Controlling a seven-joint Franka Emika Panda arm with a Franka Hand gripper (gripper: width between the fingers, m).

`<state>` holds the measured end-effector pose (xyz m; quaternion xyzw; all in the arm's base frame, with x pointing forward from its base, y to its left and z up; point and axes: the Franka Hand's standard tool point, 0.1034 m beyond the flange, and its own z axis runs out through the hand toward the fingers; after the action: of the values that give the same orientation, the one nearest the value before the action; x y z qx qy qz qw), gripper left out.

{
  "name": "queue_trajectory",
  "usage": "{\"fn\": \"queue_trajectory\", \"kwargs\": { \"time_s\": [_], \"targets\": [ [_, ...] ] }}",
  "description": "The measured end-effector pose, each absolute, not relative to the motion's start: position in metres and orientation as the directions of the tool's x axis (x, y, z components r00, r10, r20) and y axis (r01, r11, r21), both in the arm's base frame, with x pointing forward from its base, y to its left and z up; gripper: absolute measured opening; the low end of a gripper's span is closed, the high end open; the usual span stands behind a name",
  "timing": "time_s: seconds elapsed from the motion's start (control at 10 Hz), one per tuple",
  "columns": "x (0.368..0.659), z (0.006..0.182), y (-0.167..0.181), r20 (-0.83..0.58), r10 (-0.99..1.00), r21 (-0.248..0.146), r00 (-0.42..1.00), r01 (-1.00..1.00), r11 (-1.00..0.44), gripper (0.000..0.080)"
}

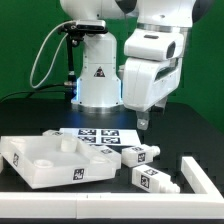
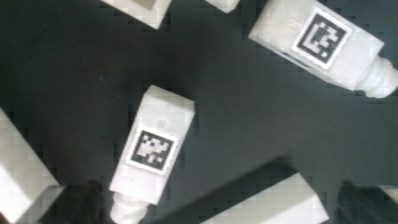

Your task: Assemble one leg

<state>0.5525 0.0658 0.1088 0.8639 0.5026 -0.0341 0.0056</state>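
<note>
I will reach the leg and grab it by its wide body point(image 1: 153, 180) point(image 2: 157, 146), so the leg's narrow end stays free to go into the corner hole of the tabletop.
Two legs, stubby white pegs with black-and-white tags, lie on the dark table right of centre in the exterior view, one point(image 1: 138, 153) just below my gripper point(image 1: 143, 122) and one point(image 1: 155, 180) nearer the front. The gripper hangs a little above them, open and empty. In the wrist view one leg point(image 2: 151, 145) lies between the dark fingers point(image 2: 45, 205), its narrow end close to one finger, untouched. The other leg point(image 2: 320, 40) lies farther off. The gripper point(image 2: 210, 215) holds nothing.
The large white tabletop point(image 1: 30, 160) with corner holes lies at the exterior view's left. The marker board point(image 1: 98, 137) lies in front of the robot base. A long white bar point(image 1: 205, 178) lies at the right; a white bar point(image 2: 267, 195) crosses the wrist view near the fingers.
</note>
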Motion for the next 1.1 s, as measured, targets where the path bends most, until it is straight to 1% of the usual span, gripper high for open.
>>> {"fn": "queue_trajectory", "kwargs": {
  "time_s": [0.5,0.6,0.8,0.9,1.0,1.1],
  "targets": [
    [0.552,0.108,0.064,-0.065,0.866,-0.027,0.496,0.867,-0.498,0.0649],
    [0.553,0.102,0.059,-0.072,0.851,-0.045,0.521,0.850,-0.525,0.0649],
    [0.569,0.082,0.058,-0.094,0.820,-0.086,0.564,0.816,-0.571,0.0649],
    [0.572,0.073,0.060,-0.098,0.804,-0.123,0.586,0.795,-0.594,0.0649],
    [0.573,0.068,0.060,-0.098,0.804,-0.127,0.586,0.794,-0.594,0.0649],
    [0.573,0.068,0.060,-0.098,0.805,-0.126,0.585,0.795,-0.593,0.0649]
  ]
}}
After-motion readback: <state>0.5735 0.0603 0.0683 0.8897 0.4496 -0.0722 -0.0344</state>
